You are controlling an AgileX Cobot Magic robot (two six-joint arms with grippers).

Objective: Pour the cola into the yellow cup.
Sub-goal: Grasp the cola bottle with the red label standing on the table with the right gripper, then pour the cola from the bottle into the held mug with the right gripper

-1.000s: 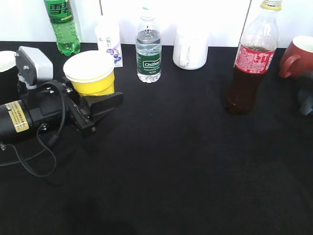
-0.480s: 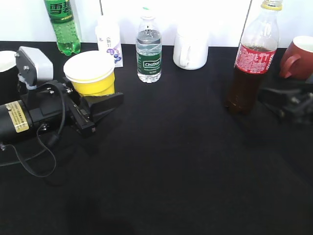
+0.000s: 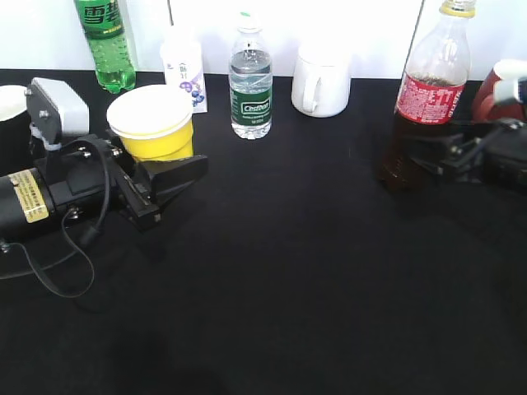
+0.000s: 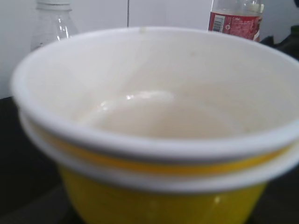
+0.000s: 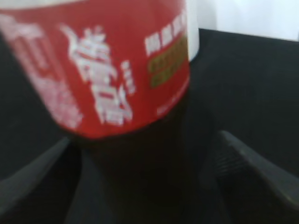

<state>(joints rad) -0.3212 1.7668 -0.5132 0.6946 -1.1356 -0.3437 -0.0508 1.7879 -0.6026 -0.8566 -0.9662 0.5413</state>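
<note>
The cola bottle's neck should stay free to pour into the yellow cup (image 3: pixel 156 136), so my right gripper should next grab the bottle by its lower body (image 3: pixel 402 152).
The cola bottle (image 3: pixel 428 99), with dark drink, red label and yellowish cap, stands upright at the right. It fills the right wrist view (image 5: pixel 117 70). My right gripper (image 3: pixel 416 158) has come from the right and is open, with a finger on each side of the bottle's lower body (image 5: pixel 140 186) and gaps still showing. The yellow cup (image 3: pixel 156 136), with a white rim and an empty white inside, sits at the left. My left gripper (image 3: pixel 177 169) is shut on it. The cup fills the left wrist view (image 4: pixel 163 200) and hides the fingers there.
Along the back edge stand a green soda bottle (image 3: pixel 105 41), a small white bottle with a purple label (image 3: pixel 183 70), a small water bottle (image 3: pixel 249 82) and a white mug (image 3: pixel 321 82). A red-brown mug (image 3: pixel 498 90) is behind my right arm. A dark cup (image 3: pixel 8 107) is at the left edge.
My right gripper has come in from the right edge and now straddles the lower part of the cola bottle. The left gripper and the yellow cup have not moved.
</note>
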